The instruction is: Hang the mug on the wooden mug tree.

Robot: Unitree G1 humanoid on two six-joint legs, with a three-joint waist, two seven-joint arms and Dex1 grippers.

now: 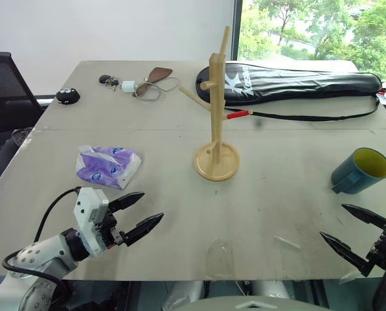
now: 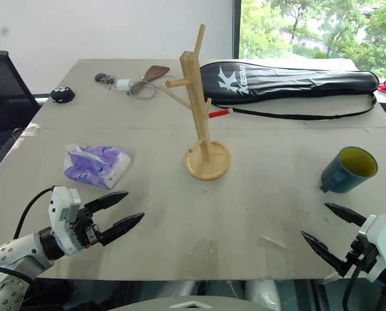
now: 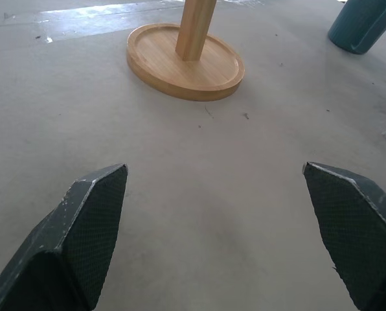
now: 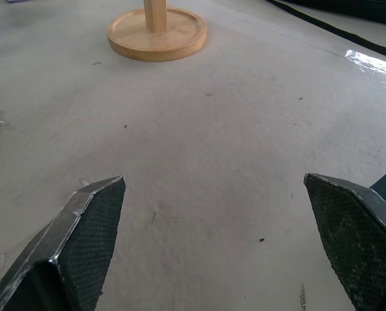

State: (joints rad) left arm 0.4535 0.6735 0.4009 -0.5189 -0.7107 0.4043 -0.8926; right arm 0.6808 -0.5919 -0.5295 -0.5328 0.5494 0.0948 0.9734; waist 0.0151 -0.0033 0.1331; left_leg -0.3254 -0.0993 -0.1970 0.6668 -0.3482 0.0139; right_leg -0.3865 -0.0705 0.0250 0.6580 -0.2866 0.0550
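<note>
The mug's round body (image 1: 359,173) looks wider than my open fingers, so my right gripper next needs to pick up the mug by its slim handle (image 1: 343,184) to hang it.
The wooden mug tree (image 1: 215,110) stands upright on its round base (image 1: 217,162) in the middle of the grey table, pegs bare. At the table's right side the teal mug (image 1: 361,170) with a yellow inside stands upright, its mouth facing up. My right gripper (image 1: 350,229) hovers open near the front right edge, just in front of the mug and apart from it. Over the front left of the table my left gripper (image 1: 144,210) is open and holds nothing; the mug tree's base (image 3: 185,60) shows ahead of its fingers.
A purple tissue pack (image 1: 107,166) lies left of the mug tree. A black racket bag (image 1: 296,83) with a strap stretches across the back right. Keys, a charger and cable (image 1: 138,85) and a small black object (image 1: 67,96) lie at the back left.
</note>
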